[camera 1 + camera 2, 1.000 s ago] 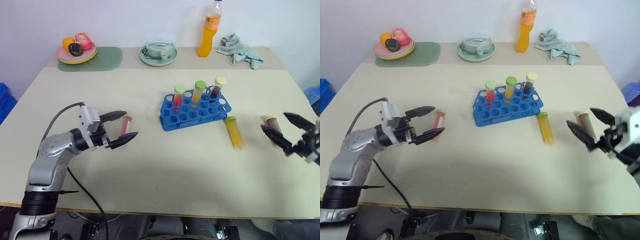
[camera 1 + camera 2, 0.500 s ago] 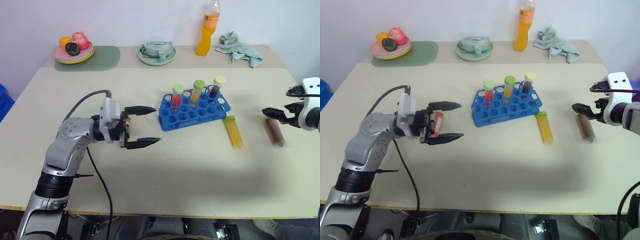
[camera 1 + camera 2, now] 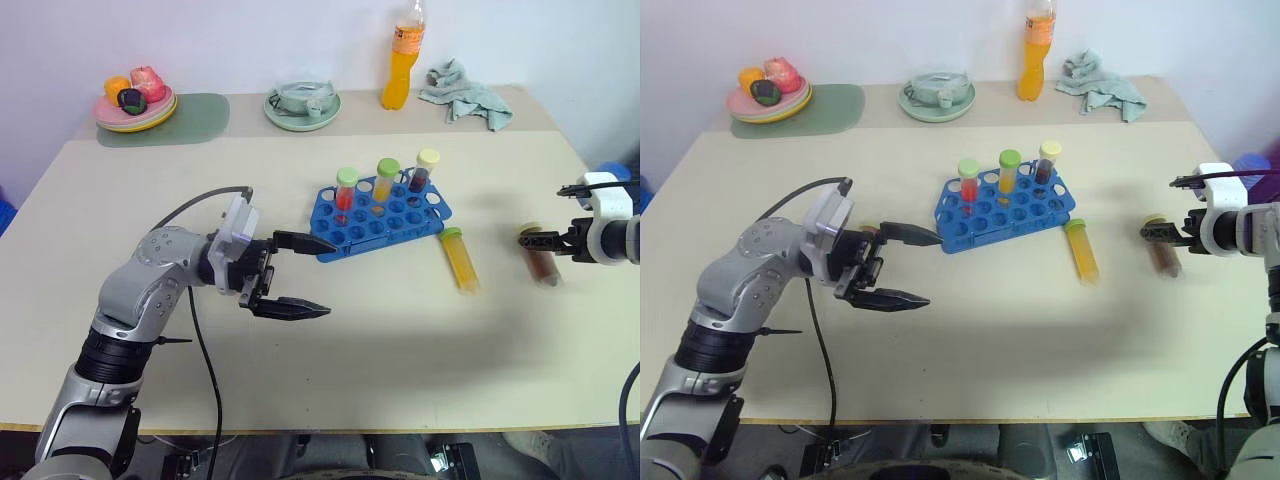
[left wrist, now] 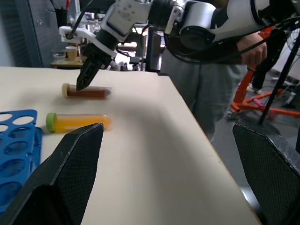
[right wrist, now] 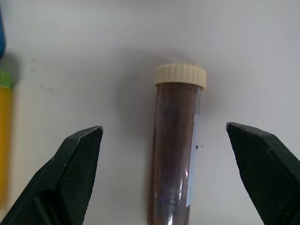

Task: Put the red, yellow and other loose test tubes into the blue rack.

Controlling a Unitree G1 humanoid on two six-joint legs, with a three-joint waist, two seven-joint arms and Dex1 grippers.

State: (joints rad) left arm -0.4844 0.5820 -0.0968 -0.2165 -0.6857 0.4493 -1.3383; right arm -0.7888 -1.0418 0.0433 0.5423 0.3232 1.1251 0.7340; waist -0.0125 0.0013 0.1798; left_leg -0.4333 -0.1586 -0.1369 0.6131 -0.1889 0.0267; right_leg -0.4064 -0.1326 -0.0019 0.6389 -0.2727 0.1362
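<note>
My fingertips are above the brown tube [image 3: 543, 266] with tabletop showing between them, so closing now would miss. My right gripper lowers first, then closes on the tube.
The blue rack [image 3: 385, 215] stands mid-table with three capped tubes upright in it: red, orange and dark. A yellow tube [image 3: 460, 262] with a green cap lies just right of the rack. Further right lies a brown tube [image 5: 176, 154] with a cream cap. My right gripper [image 5: 164, 127] hangs open over the brown tube, one finger on each side, not touching it. My left gripper [image 3: 330, 277] is open and empty. It points right, with its upper fingertip near the rack's left corner. The loose red tube is mostly hidden behind my left hand.
Along the far edge stand a plate of fruit [image 3: 135, 100] on a green mat, a pale green bowl [image 3: 302, 100], an orange drink bottle [image 3: 398, 60] and a crumpled cloth [image 3: 460, 85]. In the left wrist view a person [image 4: 225, 70] stands beyond the table's right edge.
My left gripper swung right, from around the red tube toward the rack, still open. My right gripper moved in and tipped down over the brown tube. The head camera shifted a little.
</note>
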